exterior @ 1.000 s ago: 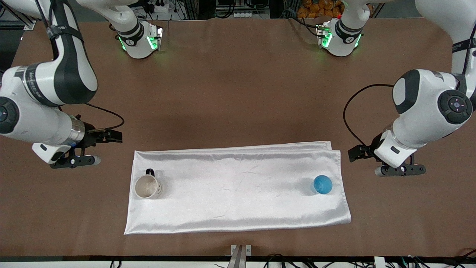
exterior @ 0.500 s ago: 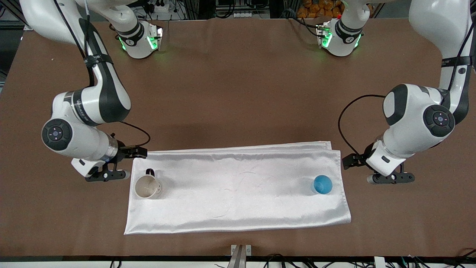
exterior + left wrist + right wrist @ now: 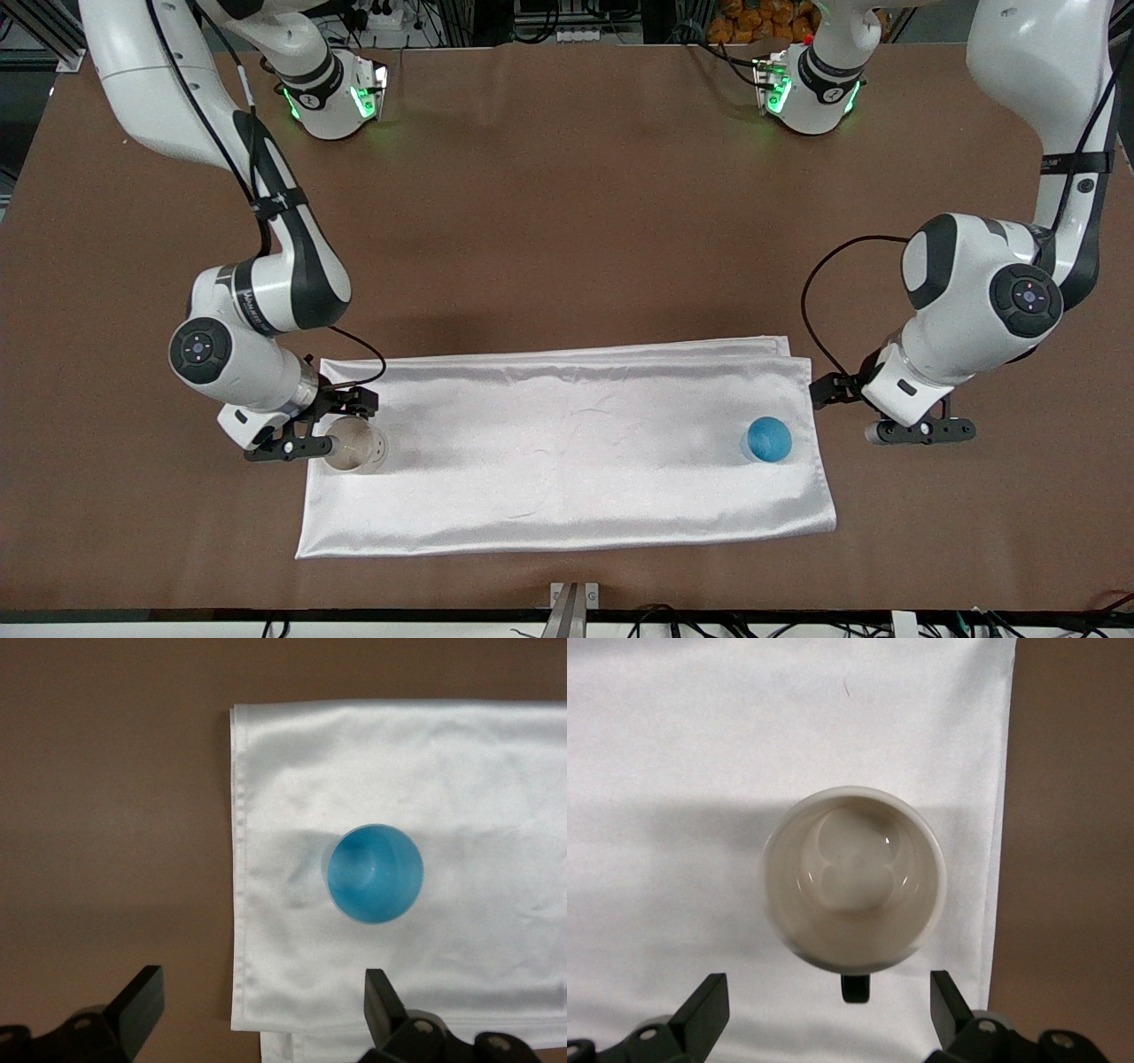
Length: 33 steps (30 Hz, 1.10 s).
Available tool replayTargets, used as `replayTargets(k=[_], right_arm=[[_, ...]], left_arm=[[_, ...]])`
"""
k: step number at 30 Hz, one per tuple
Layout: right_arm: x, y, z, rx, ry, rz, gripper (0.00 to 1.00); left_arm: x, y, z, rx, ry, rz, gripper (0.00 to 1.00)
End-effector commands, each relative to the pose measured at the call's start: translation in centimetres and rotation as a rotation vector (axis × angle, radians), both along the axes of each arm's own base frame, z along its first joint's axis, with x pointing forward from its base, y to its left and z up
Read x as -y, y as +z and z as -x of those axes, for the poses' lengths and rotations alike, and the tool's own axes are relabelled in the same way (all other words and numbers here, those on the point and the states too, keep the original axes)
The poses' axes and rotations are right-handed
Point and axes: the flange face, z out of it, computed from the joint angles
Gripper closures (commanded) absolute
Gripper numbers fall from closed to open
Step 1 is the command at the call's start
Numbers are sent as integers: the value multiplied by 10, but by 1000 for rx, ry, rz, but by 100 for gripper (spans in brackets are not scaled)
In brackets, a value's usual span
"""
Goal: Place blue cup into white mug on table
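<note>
I need to grab the white mug by its black handle (image 3: 855, 986) with my right gripper next, so that I can move the mug off the white cloth and set it on the brown table, ready to receive the blue cup.
The blue cup (image 3: 767, 439) stands on the white cloth near its end toward the left arm; it also shows in the left wrist view (image 3: 374, 873). My left gripper (image 3: 921, 431) hangs open and empty over the table (image 3: 567, 221) just beside that cloth edge, apart from the cup; it also shows in its own wrist view (image 3: 261, 1005). The white mug (image 3: 359, 447) stands upright on the cloth's end toward the right arm, cream inside (image 3: 853, 877), black handle (image 3: 855, 986). My right gripper (image 3: 292, 443) is open above it, hiding part of it, fingers (image 3: 704, 1010) either side of the handle.
The shiny white cloth (image 3: 567, 452) lies folded across the part of the table nearer the camera. Both arm bases (image 3: 332, 97) stand at the table's edge farthest from the camera. A small metal bracket (image 3: 573, 602) sits at the nearest edge.
The right arm has swung in from beside the cloth until its gripper is over the mug. The left gripper has moved closer to the cloth edge near the blue cup.
</note>
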Motion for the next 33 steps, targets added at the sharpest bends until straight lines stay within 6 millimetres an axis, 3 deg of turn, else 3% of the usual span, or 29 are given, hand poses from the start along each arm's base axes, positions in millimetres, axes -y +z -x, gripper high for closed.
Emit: replayTargets(k=[1, 10, 27, 28, 29, 30, 32, 33], right_arm=[[2, -18, -5, 13, -19, -5, 0], [11, -36, -5, 1, -28, 4, 0], [11, -69, -9, 55, -33, -4, 0], [12, -68, -10, 61, -34, -4, 3], [12, -68, -11, 64, -34, -5, 13], [11, -68, -10, 64, -33, -6, 27], [11, -69, -10, 66, -36, -7, 67], [11, -69, -10, 67, -35, -7, 80]], left_arm=[[13, -12, -6, 33, 11, -11, 0], [41, -40, -7, 60, 7, -46, 0], [41, -80, -20, 85, 13, -29, 0], [41, -81, -22, 89, 13, -27, 0], [41, -82, -24, 92, 13, -26, 0], [41, -86, -25, 90, 16, -23, 0], [41, -89, -29, 92, 17, -20, 2], [40, -92, -30, 91, 21, -20, 3]])
